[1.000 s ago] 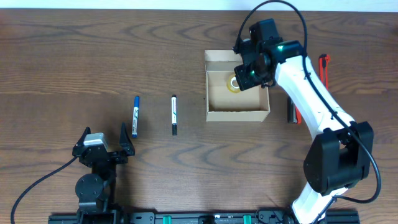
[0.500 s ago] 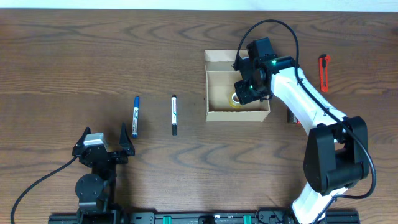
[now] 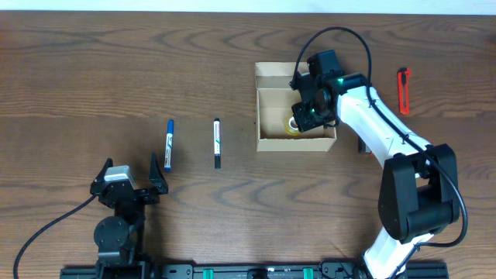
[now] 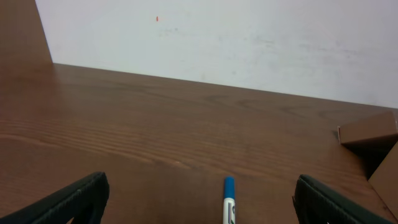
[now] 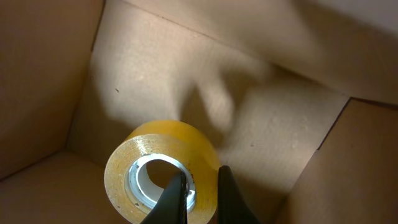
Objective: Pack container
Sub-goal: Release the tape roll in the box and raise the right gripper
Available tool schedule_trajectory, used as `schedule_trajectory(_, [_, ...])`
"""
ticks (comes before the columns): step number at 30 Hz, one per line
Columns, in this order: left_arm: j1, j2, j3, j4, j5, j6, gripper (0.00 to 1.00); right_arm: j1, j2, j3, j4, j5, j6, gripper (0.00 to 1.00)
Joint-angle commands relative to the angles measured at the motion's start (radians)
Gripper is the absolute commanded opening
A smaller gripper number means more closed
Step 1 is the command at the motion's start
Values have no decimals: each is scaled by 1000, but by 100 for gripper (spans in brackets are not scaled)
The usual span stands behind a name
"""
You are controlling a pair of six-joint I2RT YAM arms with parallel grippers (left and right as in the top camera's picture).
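My right gripper needs to release the tape roll: the container's sides surround the roll, so the roll would end on the container's bottom.
The container, a tan cardboard box [image 3: 260, 116] with its flap lid open at the back, stands right of the table's middle. My right gripper [image 3: 301, 118] reaches into it and is shut on the wall of a yellow tape roll [image 3: 291, 124], low inside the box. In the right wrist view the jaws [image 5: 198, 193] pinch the tape roll [image 5: 149, 146] above the box floor [image 5: 261, 118]. My left gripper [image 3: 128, 177] rests open and empty at the front left. A blue pen [image 3: 168, 144] and a black pen [image 3: 217, 142] lie left of the box.
The blue pen [image 4: 229, 200] lies just ahead between my left fingers [image 4: 202, 190]. A red cutter [image 3: 402, 90] lies at the far right. A dark object [image 3: 362, 141] lies right of the box, partly under my right arm.
My right gripper has moved down and toward the front inside the box with the tape roll. The left arm and the pens have not moved.
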Motion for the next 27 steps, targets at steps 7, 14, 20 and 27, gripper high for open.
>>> schedule_trajectory(7, [3, -6, -14, -49, -14, -11, 95, 3, 9, -34, 24, 10, -13, 6])
schedule_trajectory(14, [3, -6, -14, -49, -14, -11, 95, 3, 9, -34, 35, 10, -13, 27])
schedule_trajectory(20, [3, -6, -14, -49, -14, -11, 95, 3, 9, -23, 48, 10, -13, 52])
schedule_trajectory(27, [3, -6, -14, -49, -14, -11, 95, -15, 9, 229, -84, 67, 0, 69])
